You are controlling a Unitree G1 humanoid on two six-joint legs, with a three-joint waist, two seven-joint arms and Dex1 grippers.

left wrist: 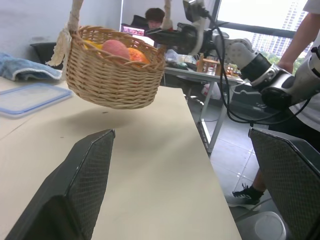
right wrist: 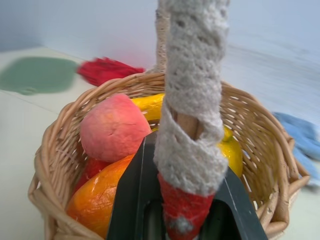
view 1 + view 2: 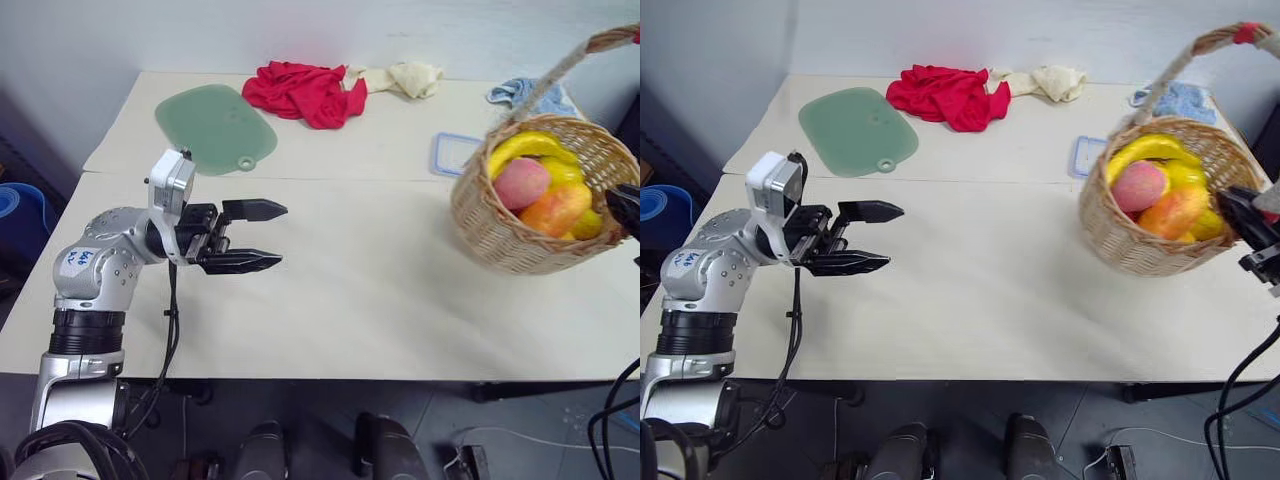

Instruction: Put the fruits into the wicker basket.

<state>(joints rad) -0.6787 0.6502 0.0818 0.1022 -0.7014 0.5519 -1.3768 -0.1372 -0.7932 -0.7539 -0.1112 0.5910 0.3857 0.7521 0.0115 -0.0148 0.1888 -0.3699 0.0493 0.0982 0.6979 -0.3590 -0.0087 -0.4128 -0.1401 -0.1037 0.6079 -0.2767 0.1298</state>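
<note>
My right gripper should go down about 4 cm first and only then let go, since the wicker basket's bottom hangs above the tabletop. The basket would drop if my right gripper opened now.
The wicker basket hangs tilted just above the table's right end, casting a shadow below it in the left wrist view. Inside it lie the pink-red peach, the orange mango and a yellow banana. My right gripper is shut on the base of the cloth-wrapped handle, its black fingers on either side of the red band. My left gripper hovers open over the left part of the table, pointing toward the basket with nothing between its fingers.
A green cutting board, a red cloth, a cream cloth and a blue cloth lie along the back. A blue-rimmed clear lid rests behind the basket. A person stands beyond the table's right edge.
</note>
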